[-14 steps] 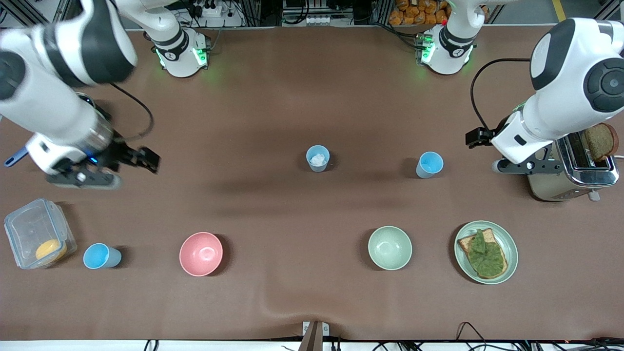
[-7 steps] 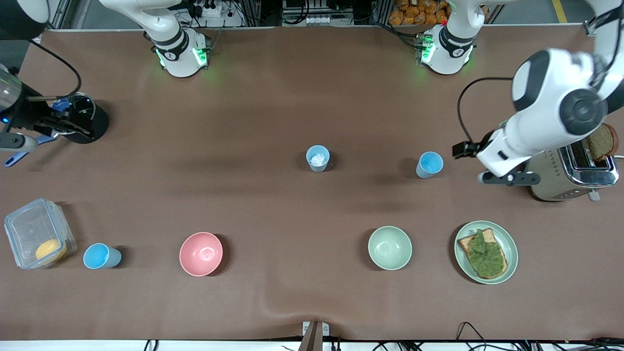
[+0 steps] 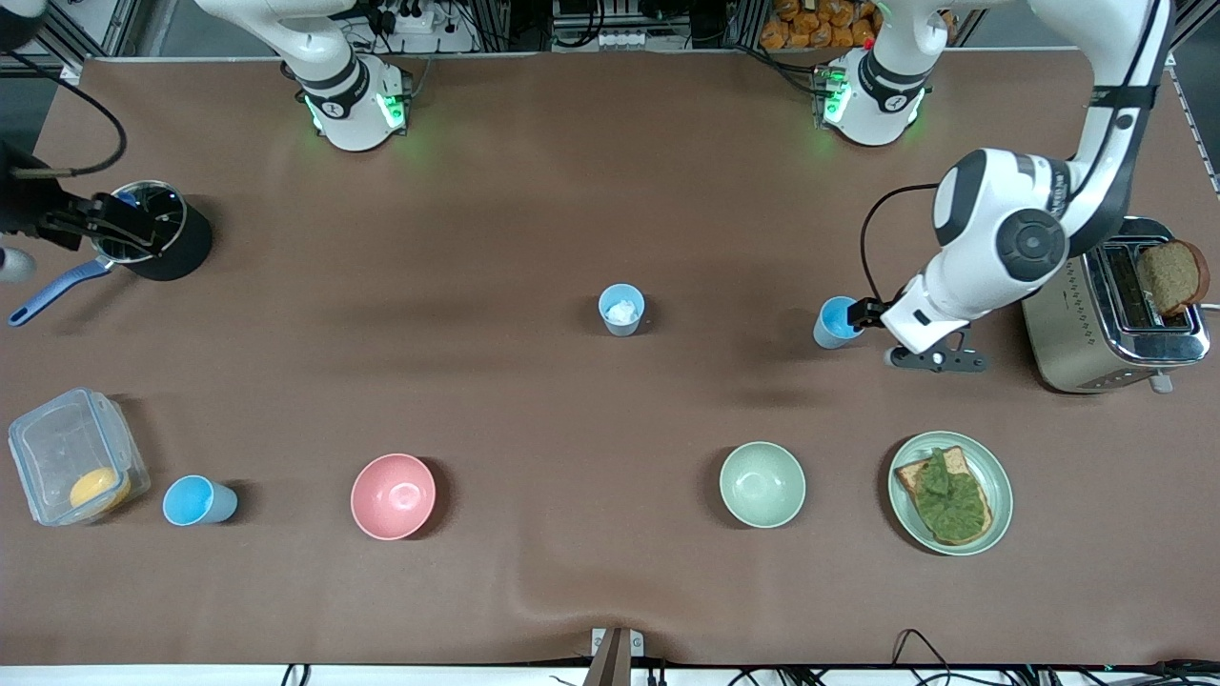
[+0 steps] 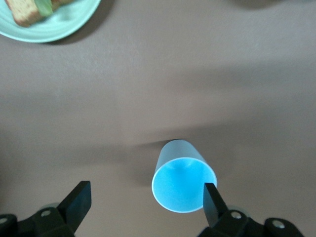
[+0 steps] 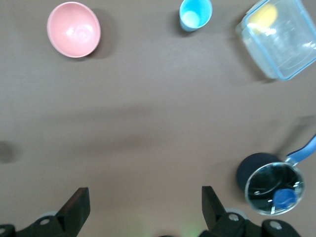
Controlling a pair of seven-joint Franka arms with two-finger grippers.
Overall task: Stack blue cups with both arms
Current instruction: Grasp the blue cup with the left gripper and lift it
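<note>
I need to stack the blue cup beside my left gripper onto the cup with something white inside, so next I need to grab it with that gripper by its rim (image 3: 843, 302) (image 4: 210, 174).
Three blue cups stand upright on the brown table. One (image 3: 836, 322) stands toward the left arm's end. My left gripper (image 3: 861, 312) is open beside it. In the left wrist view this cup (image 4: 183, 182) sits close against one fingertip (image 4: 211, 200) of the open gripper (image 4: 145, 202), partly between the fingers. A second cup (image 3: 621, 310) with something white inside stands mid-table. The third (image 3: 197, 501) stands near the front camera at the right arm's end and also shows in the right wrist view (image 5: 195, 14). My right gripper (image 3: 119, 227) (image 5: 144, 207) is open, empty and high by the black pot.
A toaster (image 3: 1115, 314) with bread stands beside the left arm. A plate (image 3: 1003, 476) with topped toast, a pale green bowl (image 3: 762, 484) and a pink bowl (image 3: 393, 495) lie nearer the front camera. A clear container (image 3: 38, 448) and a black pot (image 3: 167, 243) are at the right arm's end.
My left arm has come down beside the nearby blue cup. My right arm has pulled away to the table's end by the black pot. No cup has moved.
</note>
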